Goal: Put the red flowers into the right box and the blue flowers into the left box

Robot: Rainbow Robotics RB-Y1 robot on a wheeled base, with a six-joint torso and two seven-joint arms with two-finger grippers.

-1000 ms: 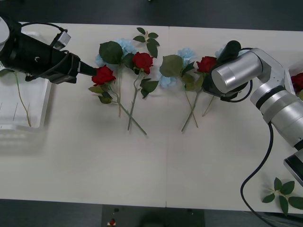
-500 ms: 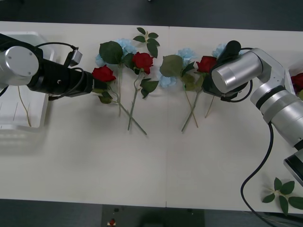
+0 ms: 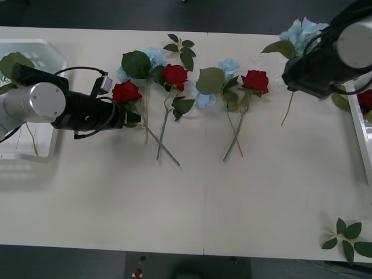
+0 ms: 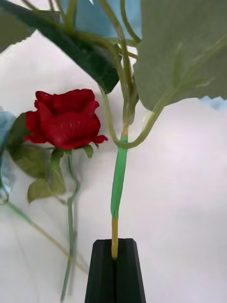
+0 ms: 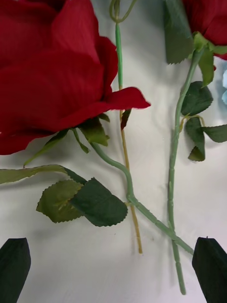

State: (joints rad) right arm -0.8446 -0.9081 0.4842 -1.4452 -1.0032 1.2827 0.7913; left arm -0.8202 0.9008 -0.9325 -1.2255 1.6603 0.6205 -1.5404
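I should grab the red rose by its stem next with my left gripper. Then the rose can go into the box with the red bloom [image 3: 366,100].
Three red roses lie in a row on the table: one [image 3: 127,92] at the left, one [image 3: 175,75] in the middle, one [image 3: 256,80] further right. My left gripper [image 3: 131,114] is low beside the left rose [image 5: 52,80], open, its fingers on either side of the crossed stems [image 5: 130,194]. Held above the table's far right is a blue flower [image 3: 302,29]. My right gripper [image 3: 290,81] is shut on its stem [image 4: 118,180]. More blue flowers [image 3: 154,56] [image 3: 229,65] lie behind the roses. The left box [image 3: 55,133] holds a stem. The right box [image 3: 360,128] holds a red bloom [image 3: 366,100].
A loose green leaf sprig [image 3: 181,49] lies at the back of the table. Another leaf sprig [image 3: 349,235] lies at the front right corner. The near half of the table is bare white surface.
My right gripper has lifted the blue flower off the table, up and to the right. My left gripper has come down lower beside the left rose.
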